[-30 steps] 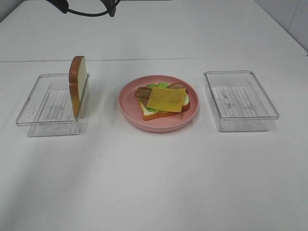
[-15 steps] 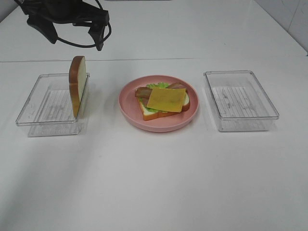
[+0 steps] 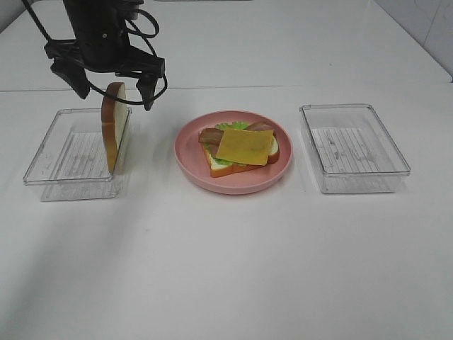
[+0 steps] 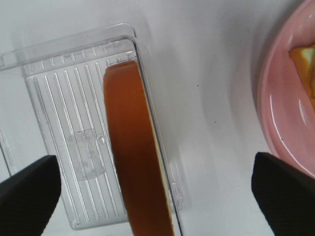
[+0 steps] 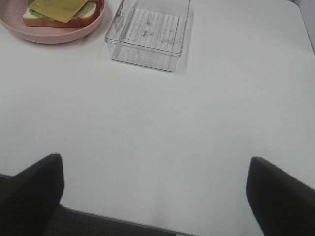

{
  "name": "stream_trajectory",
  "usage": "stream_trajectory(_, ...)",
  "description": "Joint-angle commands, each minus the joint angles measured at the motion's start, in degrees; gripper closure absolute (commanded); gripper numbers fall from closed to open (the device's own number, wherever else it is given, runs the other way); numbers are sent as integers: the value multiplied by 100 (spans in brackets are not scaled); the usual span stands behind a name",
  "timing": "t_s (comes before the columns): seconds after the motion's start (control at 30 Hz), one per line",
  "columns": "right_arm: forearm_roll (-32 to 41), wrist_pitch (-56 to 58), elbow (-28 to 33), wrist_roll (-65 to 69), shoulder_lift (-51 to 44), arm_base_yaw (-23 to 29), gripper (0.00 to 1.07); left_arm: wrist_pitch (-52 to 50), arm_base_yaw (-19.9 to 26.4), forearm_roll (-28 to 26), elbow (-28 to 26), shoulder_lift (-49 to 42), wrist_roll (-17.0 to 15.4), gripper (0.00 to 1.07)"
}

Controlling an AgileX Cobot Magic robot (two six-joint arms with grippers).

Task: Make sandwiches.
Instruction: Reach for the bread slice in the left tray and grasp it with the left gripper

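My left gripper's fingers are still above the bread slice's upper crust, so it is too early to close on the slice and lowering comes next.
An open sandwich stack (image 3: 241, 150) lies on the pink plate (image 3: 233, 185): a bread slice, green lettuce, brown bacon and a yellow cheese square (image 3: 245, 146) on top. A second bread slice (image 3: 113, 127) stands on edge against the right wall of the left clear tray (image 3: 49, 159). My left gripper (image 3: 112, 88) is open just above this slice, one finger on each side of it. In the left wrist view the slice's crust (image 4: 135, 147) runs between the dark fingertips (image 4: 29, 191). My right gripper (image 5: 157, 191) is open and empty over bare table.
An empty clear tray (image 3: 357, 183) stands right of the plate; it also shows in the right wrist view (image 5: 147, 29), next to the plate (image 5: 64, 34). The table's near edge (image 5: 123, 223) lies under the right gripper.
My left gripper has come down from the top of the view and now straddles the upright bread slice. The slice, plate and trays have not moved.
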Motion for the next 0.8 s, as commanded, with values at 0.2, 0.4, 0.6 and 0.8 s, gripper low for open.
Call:
stream_trajectory(0.2, 34, -23, 6, -23, -206, -29, 10, -57, 0, 40, 23, 321, -218, 4)
stream_trajectory(0.4, 34, -23, 6, -23, -206, -29, 10, -103, 0, 34, 23, 504, -229, 5)
stream_trajectory(0.6, 34, -23, 6, -23, -206, -29, 10, -69, 0, 80, 23, 539, -229, 18)
stream_trajectory(0.8, 34, -23, 6, -23, -206, -29, 10, 109, 0, 229, 23, 539, -229, 70)
